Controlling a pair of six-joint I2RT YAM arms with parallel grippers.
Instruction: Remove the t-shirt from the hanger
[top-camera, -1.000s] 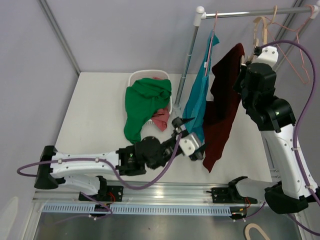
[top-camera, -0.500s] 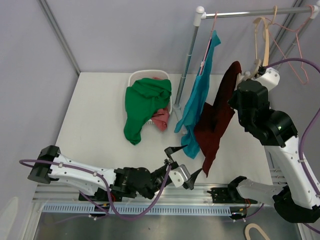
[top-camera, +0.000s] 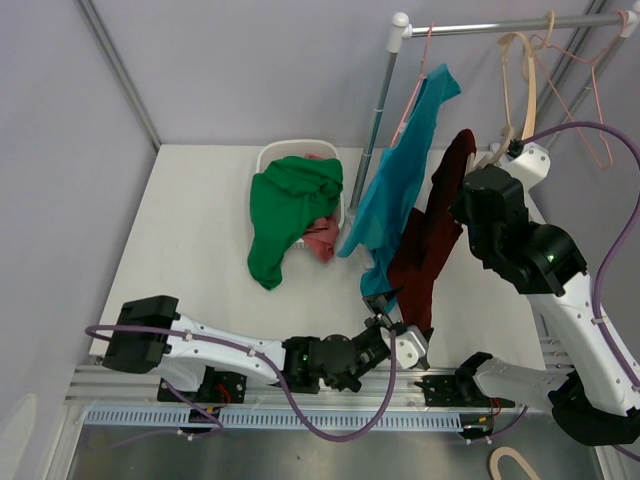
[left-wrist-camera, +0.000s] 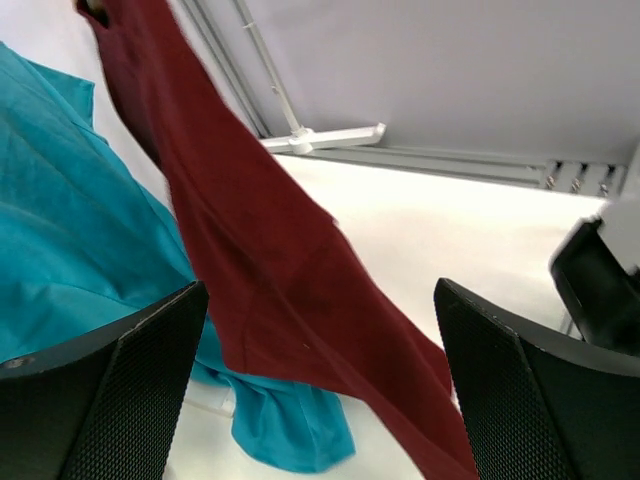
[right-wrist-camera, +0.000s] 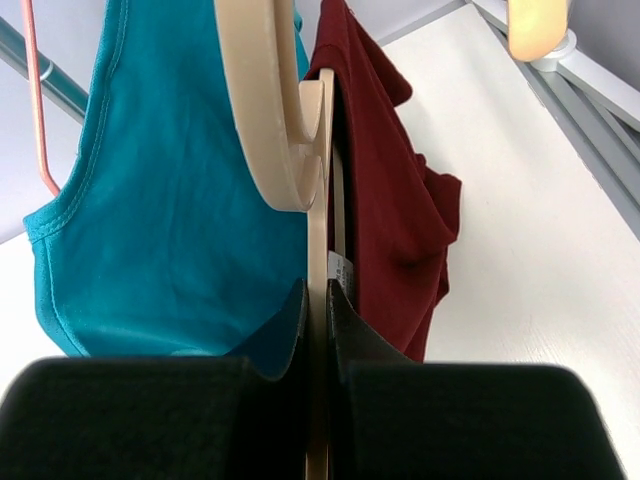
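Observation:
I should grab the dark red t-shirt (top-camera: 428, 240) with my left gripper by its loose bottom hem (top-camera: 413, 312) to pull the shirt off. The wooden hanger is held in my right gripper.
A dark red t-shirt (top-camera: 428, 240) hangs from a wooden hanger (right-wrist-camera: 318, 230), held off the rail. My right gripper (right-wrist-camera: 318, 296) is shut on the hanger's thin wooden edge, with the shirt's collar and label just right of the fingers. In the top view the shirt droops down to the table near its front edge. My left gripper (top-camera: 398, 324) sits low at the shirt's bottom hem, open wide. In the left wrist view the red t-shirt (left-wrist-camera: 300, 300) slants across the gap between the two fingers (left-wrist-camera: 130, 400) and neither touches it.
A teal shirt (top-camera: 400, 185) on a pink hanger hangs from the rail (top-camera: 500, 26), right beside the red one. The rail's post (top-camera: 374, 115) stands behind. A white basket (top-camera: 272, 152) holds green and pink clothes. Spare hangers (top-camera: 522, 70) hang at the rail's right end.
My left arm swung from the teal shirt's hem toward the near edge, then right, under the red shirt. My right arm carried hanger and shirt down and left. The teal shirt swung.

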